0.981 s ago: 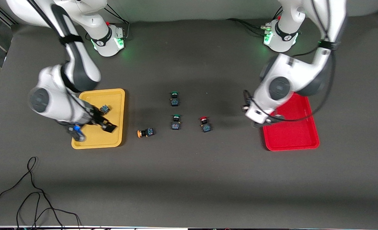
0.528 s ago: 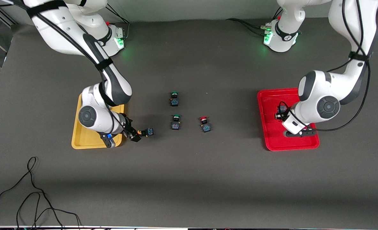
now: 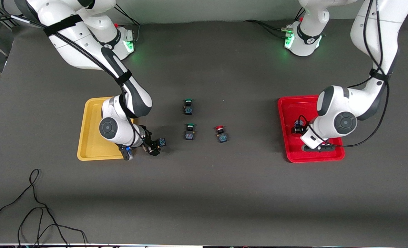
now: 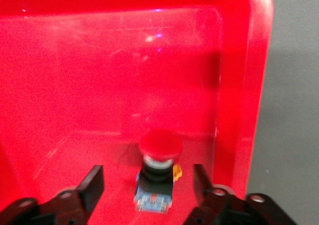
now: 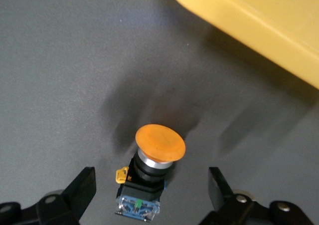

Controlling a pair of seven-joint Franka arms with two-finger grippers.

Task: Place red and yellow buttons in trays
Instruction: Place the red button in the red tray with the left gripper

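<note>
My right gripper should close now on the orange-capped button's black body (image 5: 143, 184), because my right gripper's fingers are on both sides of the button's body.
An orange-yellow capped button (image 3: 161, 142) lies on its side on the table beside the yellow tray (image 3: 90, 137). My right gripper (image 3: 152, 147) is low over it, open, with a finger on either side and not touching; the right wrist view shows the button (image 5: 154, 160) between the open fingers of the gripper (image 5: 149, 190). My left gripper (image 3: 297, 129) is open over the red tray (image 3: 324, 155). A red capped button (image 4: 158, 167) lies in the tray (image 4: 99, 75) between its fingers. Another red capped button (image 3: 220, 133) stands on the table. The other yellow button is hidden.
Two green capped buttons (image 3: 188, 106) (image 3: 190, 132) stand mid-table, beside the loose red one. A black cable (image 3: 35, 206) lies near the front edge at the right arm's end. The yellow tray's corner (image 5: 259, 20) shows in the right wrist view.
My right gripper left the yellow tray and came down around the yellow button on the table. My left arm swung over the red tray, where a red button now lies between its open fingers.
</note>
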